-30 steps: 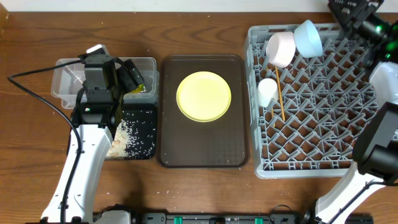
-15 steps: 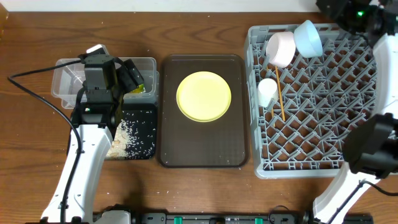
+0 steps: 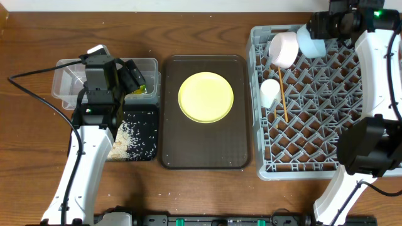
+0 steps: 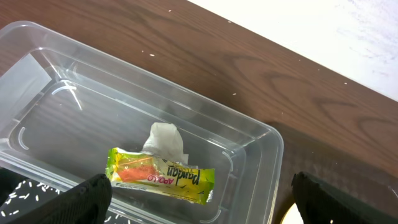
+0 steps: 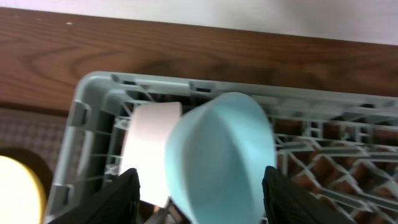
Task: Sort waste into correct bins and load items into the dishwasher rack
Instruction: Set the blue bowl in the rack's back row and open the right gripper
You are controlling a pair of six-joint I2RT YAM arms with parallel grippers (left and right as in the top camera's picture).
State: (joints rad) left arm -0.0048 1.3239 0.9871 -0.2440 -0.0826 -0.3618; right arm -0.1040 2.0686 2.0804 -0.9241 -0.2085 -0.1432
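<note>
My right gripper grabs the light blue bowl tilted in the dishwasher rack by its exposed rim [image 3: 306, 41] [image 5: 186, 146] inside and outside next, to load it, leaving its base free.
The grey dishwasher rack [image 3: 326, 157] holds the light blue bowl [image 3: 311, 41], the pinkish-outside bowl [image 3: 284, 49], the white cup [image 3: 270, 92] and the chopsticks [image 3: 282, 100]. My right gripper [image 3: 318, 26] is open, with its fingers [image 5: 202, 196] either side of the blue bowl [image 5: 217, 155]. The pinkish bowl [image 5: 149, 149] lies just left of it. The yellow-green plate [image 3: 206, 96] lies on the brown tray. My left gripper [image 3: 130, 78] hovers open [image 4: 199, 204] over the clear tub [image 4: 261, 143], which holds the wrapper [image 4: 161, 175] and tissue [image 4: 165, 138]. Rice [image 3: 129, 141] lies in the black tray [image 3: 147, 116].
The dark brown serving tray [image 3: 204, 154] sits between the bins and the rack. A black cable [image 3: 38, 94] loops left of my left arm. A few stray rice grains lie on the wooden table [image 3: 188, 188] behind the clear tub.
My right arm has swung left from the rack's far right corner to the light blue bowl. My left arm has not moved.
</note>
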